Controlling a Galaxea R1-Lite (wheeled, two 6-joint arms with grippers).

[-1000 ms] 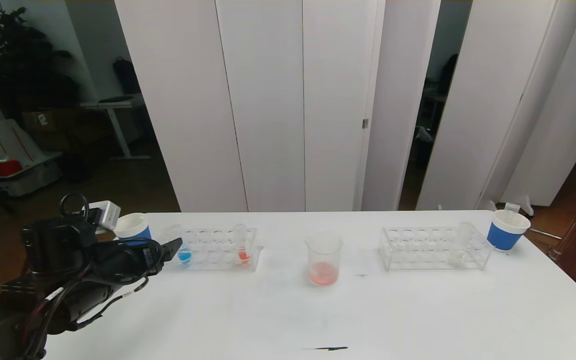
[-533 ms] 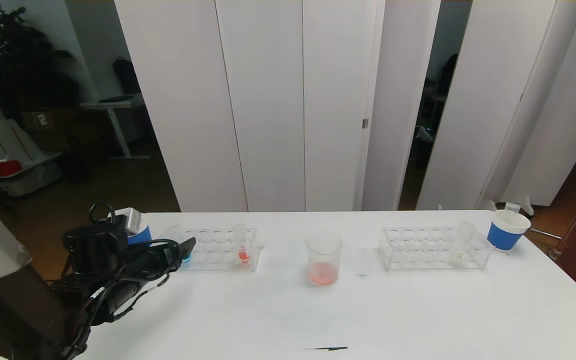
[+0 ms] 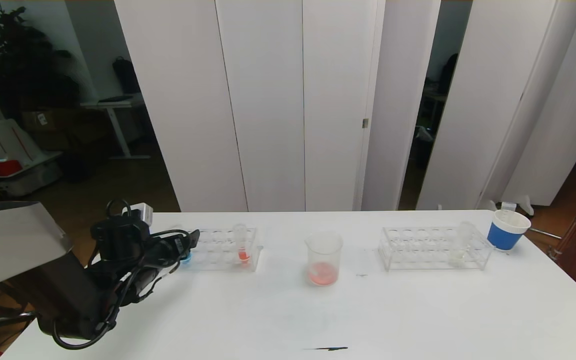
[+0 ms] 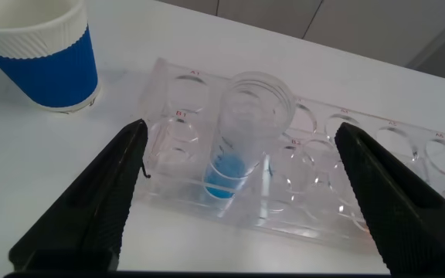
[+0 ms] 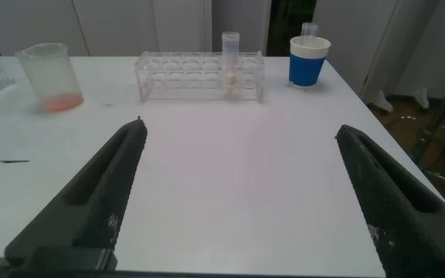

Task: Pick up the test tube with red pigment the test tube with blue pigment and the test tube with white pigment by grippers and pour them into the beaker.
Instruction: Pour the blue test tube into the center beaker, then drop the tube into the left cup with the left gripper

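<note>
Next, to pour, my left gripper grabs the test tube with blue pigment by its exposed upper part below the tube's rim [image 4: 249, 127]. The clear rack closes around its lower body.
The test tube with blue pigment [image 4: 234, 147] stands in the second column from the left of the left clear rack [image 4: 377, 147]. My left gripper [image 4: 239, 127] is open, its fingers wide on either side of this tube and not touching it. In the head view the gripper [image 3: 190, 241] sits at that rack's left end, above the blue liquid [image 3: 185, 258]. The test tube with red pigment [image 3: 242, 247] stands in the same rack. The test tube with white pigment [image 3: 460, 245] is in the right rack [image 3: 418, 235]. The beaker [image 3: 323, 257] holds reddish liquid. My right gripper [image 5: 239, 127] hangs open over bare table.
A blue-and-white paper cup [image 4: 41, 54] stands just beside the left rack. Another cup [image 3: 507, 230] with a tube in it sits at the table's far right. A thin black mark [image 3: 325, 348] lies near the front edge. The table's left edge is under my left arm.
My left arm has moved forward and to the right, bringing its open gripper up to the left rack's end with the blue tube. Nothing else moved.
</note>
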